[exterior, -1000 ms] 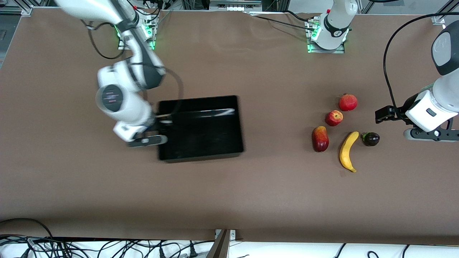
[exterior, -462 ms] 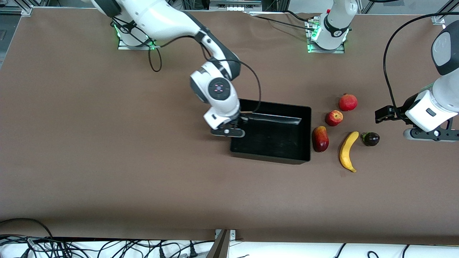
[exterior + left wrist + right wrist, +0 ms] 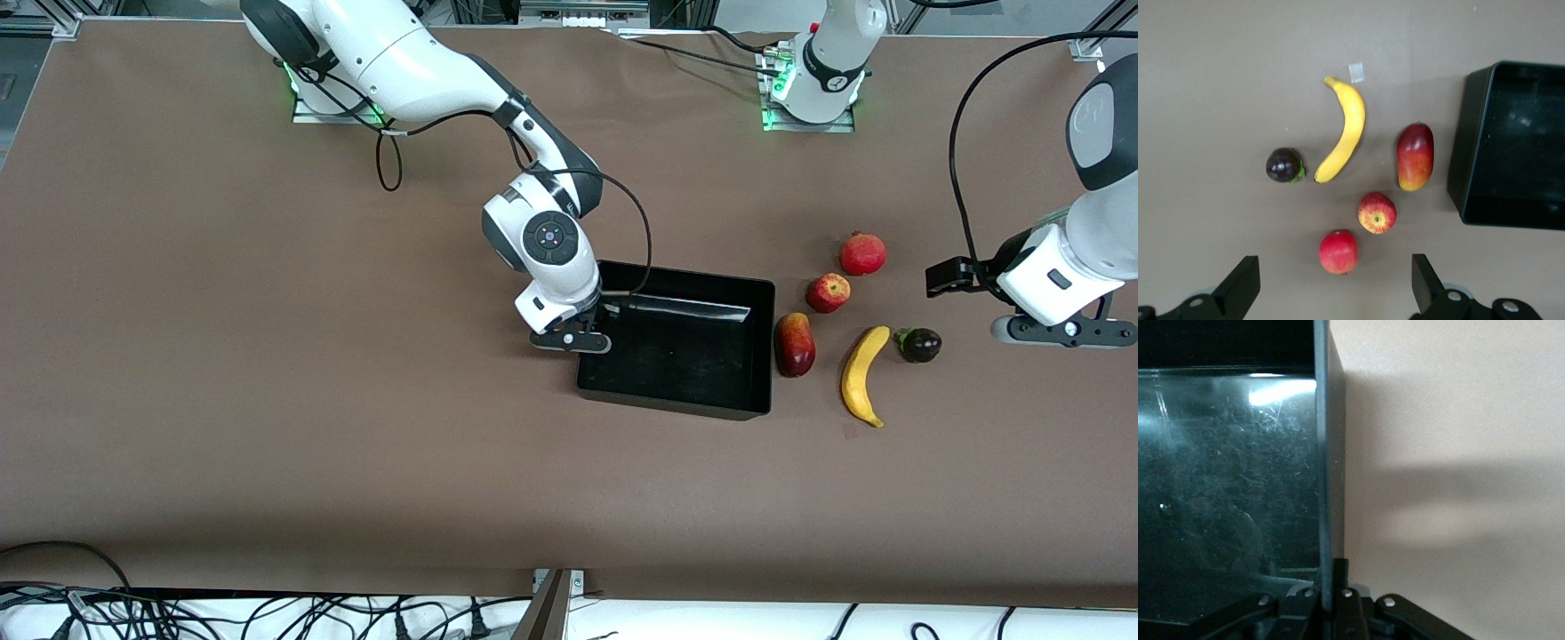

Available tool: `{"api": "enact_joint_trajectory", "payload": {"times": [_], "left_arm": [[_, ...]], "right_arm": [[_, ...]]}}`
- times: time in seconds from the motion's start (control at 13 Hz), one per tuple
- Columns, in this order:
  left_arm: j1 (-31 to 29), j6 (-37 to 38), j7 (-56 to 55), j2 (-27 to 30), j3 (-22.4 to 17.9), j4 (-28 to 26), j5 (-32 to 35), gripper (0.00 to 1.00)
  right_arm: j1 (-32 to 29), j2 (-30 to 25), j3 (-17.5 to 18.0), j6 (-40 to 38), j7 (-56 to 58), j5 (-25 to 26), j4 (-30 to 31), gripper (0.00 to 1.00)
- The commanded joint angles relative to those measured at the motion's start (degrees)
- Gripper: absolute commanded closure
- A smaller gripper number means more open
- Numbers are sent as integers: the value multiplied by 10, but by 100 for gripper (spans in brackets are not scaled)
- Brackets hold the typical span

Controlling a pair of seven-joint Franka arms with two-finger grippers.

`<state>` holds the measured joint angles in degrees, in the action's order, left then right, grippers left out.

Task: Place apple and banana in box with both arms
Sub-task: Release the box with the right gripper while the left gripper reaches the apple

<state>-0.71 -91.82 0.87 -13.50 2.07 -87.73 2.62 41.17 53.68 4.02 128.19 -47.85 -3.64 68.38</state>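
My left gripper should next hold the apple closest to the mango, so it can put the apple in the black box [image 3: 711, 404].
The black box [image 3: 711, 404] sits mid-table, beside the fruits. My right gripper [image 3: 594, 313] is shut on the box's wall [image 3: 1327, 487] at the end toward the right arm. The apple [image 3: 828, 292] lies between a plain red fruit and the mango-like fruit; it also shows in the left wrist view [image 3: 1377, 212]. The banana [image 3: 863, 374] lies nearer the front camera, also in the left wrist view [image 3: 1346, 130]. My left gripper [image 3: 1335, 283] is open and empty, in the air over the table near the fruits at the left arm's end. The box's corner shows in that view [image 3: 1471, 133].
A plain red round fruit [image 3: 862, 253], a red-yellow mango-like fruit [image 3: 794, 344] right beside the box, and a small dark purple fruit [image 3: 918, 344] lie around the apple and banana. A bit of white tape [image 3: 1356, 71] lies by the banana's tip.
My right gripper dragged the box across the table toward the fruits; it now stands beside the mango-like fruit. The left arm shifted slightly.
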Motion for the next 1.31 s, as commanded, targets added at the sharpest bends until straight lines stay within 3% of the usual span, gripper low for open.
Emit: {"api": "enact_joint_trajectory", "payload": {"times": [0.0,0.08,0.15,0.31,0.62,0.77,1.0,1.23], "left_arm": [[3,23,19,-4,0,-38,0,0],[4,24,19,-3,7,-52,-2,0],[2,32,19,1,19,-60,-2,0],[2,70,19,24,31,-75,-2,0],[-4,-4,19,26,33,-143,-4,0],[-4,-90,17,37,32,-213,-8,0],[-7,-282,17,55,32,-354,-7,0],[-9,-454,18,35,32,-446,1,0]], "right_arm": [[2,9,-1,0,40,0,-15,100],[1,7,-1,-4,55,0,-15,68],[1,4,-1,-7,57,2,-15,1],[-3,-9,-1,-22,59,0,-16,0],[-45,-90,-14,-86,91,-5,-18,0],[-109,-147,-12,-156,144,-9,-15,0],[-182,-246,-21,-299,256,-35,5,0],[-195,-409,-86,-343,336,-30,155,0]]}}
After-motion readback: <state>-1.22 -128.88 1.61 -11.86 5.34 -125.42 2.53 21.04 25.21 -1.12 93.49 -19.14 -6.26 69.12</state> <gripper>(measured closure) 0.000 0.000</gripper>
